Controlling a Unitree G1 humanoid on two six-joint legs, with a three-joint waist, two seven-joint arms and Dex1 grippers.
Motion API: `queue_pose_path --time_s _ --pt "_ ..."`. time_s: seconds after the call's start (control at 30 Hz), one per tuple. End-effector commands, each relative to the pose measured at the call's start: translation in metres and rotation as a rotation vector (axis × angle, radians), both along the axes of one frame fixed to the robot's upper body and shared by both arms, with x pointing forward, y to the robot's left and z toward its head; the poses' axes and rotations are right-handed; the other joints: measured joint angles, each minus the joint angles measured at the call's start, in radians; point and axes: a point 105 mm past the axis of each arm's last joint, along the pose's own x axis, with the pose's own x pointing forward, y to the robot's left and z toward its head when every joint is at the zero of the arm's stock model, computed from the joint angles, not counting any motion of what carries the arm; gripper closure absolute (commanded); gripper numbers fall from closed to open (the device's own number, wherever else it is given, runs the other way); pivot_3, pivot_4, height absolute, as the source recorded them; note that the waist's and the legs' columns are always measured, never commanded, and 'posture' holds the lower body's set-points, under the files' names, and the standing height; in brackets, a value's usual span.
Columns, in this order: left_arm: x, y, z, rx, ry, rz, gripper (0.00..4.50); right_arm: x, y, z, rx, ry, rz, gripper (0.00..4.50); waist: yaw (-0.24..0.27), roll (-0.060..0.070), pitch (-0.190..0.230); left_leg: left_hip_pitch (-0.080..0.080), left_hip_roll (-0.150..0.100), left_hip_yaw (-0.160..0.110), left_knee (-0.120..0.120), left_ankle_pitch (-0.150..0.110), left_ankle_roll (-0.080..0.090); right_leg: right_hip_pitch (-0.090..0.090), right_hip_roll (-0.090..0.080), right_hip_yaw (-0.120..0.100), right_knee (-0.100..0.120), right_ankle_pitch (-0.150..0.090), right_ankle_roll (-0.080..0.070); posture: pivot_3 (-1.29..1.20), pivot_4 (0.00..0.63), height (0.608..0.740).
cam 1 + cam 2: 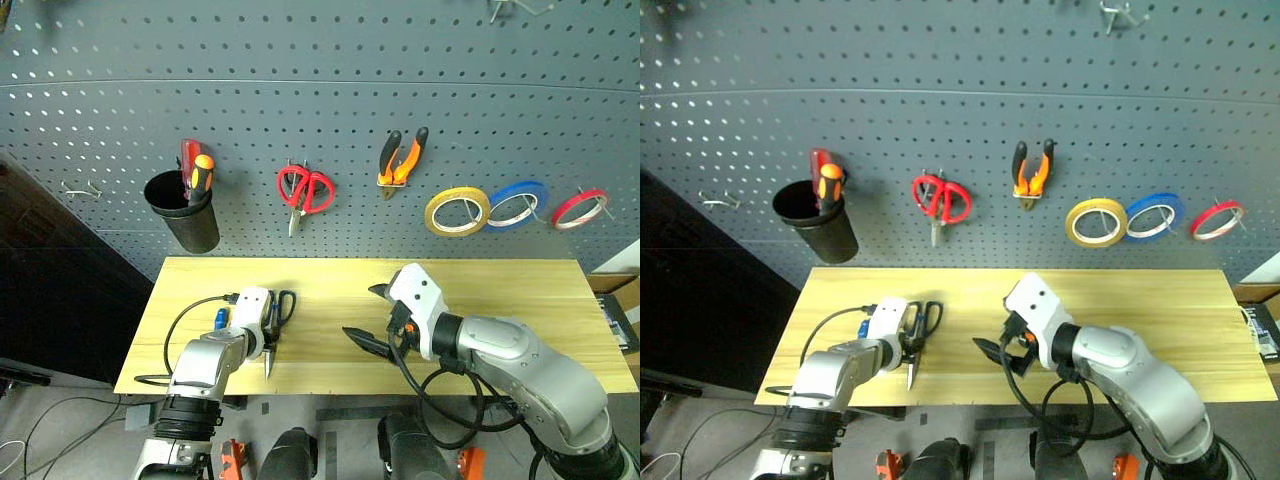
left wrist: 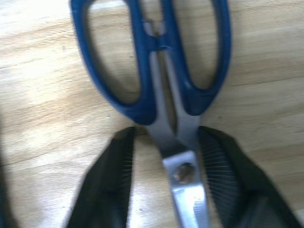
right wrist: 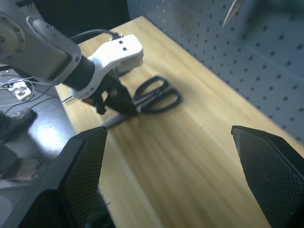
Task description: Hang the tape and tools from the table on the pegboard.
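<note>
I will grab the scissors with my left gripper next by the narrow body at the pivot, because the scissors' blue handle loops are wider than the gap between my fingers.
The scissors with dark blue handles lie flat on the table near its left front. My left gripper is down over them and open; its fingers straddle the shank by the pivot, one touching and the other a sliver away. A small blue handle, seemingly the screwdriver, peeks out beside my left wrist. My right gripper hovers open and empty over the table's middle. The pliers and the red tape hang on the pegboard.
On the pegboard hang a black cup with red and orange screwdrivers, red scissors, a yellow tape ring and a blue tape ring. A bare hook sits far left. A black cable loops over the table's left front.
</note>
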Motion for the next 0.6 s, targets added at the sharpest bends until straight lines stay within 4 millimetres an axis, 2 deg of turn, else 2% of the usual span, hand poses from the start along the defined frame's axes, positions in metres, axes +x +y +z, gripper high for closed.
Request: queue_pose_path --time_s 0.03,0.2,0.33,0.5,0.53,0.6 --pt "-0.008 -0.003 -0.014 0.002 0.035 -0.027 3.52 -0.006 -0.001 0.010 0.019 -0.038 -0.003 0.00 0.000 0.000 0.000 0.000 0.000 0.000 0.000 0.000 0.000 0.000 0.000 0.000 0.000 0.000 0.000 -0.12 0.233 0.740" --pt "-0.009 -0.005 -0.011 0.015 -0.043 -0.169 3.52 -0.002 -0.014 0.009 0.013 -0.078 -0.110 0.00 -0.001 0.000 0.000 0.000 0.000 0.000 0.000 0.000 0.000 0.000 0.000 0.000 0.000 0.000 0.000 -0.12 0.232 0.740" --pt "-0.014 -0.008 0.008 0.046 -0.197 -0.348 3.52 -0.005 -0.016 0.009 0.006 -0.135 -0.137 0.00 -0.009 0.000 0.000 0.000 0.001 0.000 -0.003 0.000 0.000 -0.001 0.000 0.000 -0.002 0.000 0.000 -0.12 0.232 0.740" --pt "-0.034 -0.012 0.028 0.025 -0.348 -0.500 3.52 -0.010 -0.015 0.014 0.019 -0.218 -0.121 0.00 -0.008 0.000 0.000 0.000 0.001 0.001 -0.010 0.000 -0.001 -0.003 -0.001 0.001 -0.006 0.000 0.000 -0.11 0.225 0.740" --pt "-0.038 -0.014 0.033 0.029 -0.378 -0.533 3.59 -0.013 -0.014 0.016 0.044 -0.211 -0.102 0.00 -0.007 0.000 0.000 0.000 0.002 0.001 -0.011 0.000 -0.001 -0.003 -0.001 0.001 -0.007 0.000 0.000 -0.10 0.224 0.740" --pt "-0.041 -0.020 0.048 0.031 -0.483 -0.594 4.07 -0.020 -0.013 0.027 0.114 -0.215 -0.062 0.00 -0.003 0.000 0.000 -0.001 0.002 0.000 -0.011 0.000 -0.001 -0.003 -0.001 0.001 -0.008 0.000 0.000 -0.10 0.221 0.740"
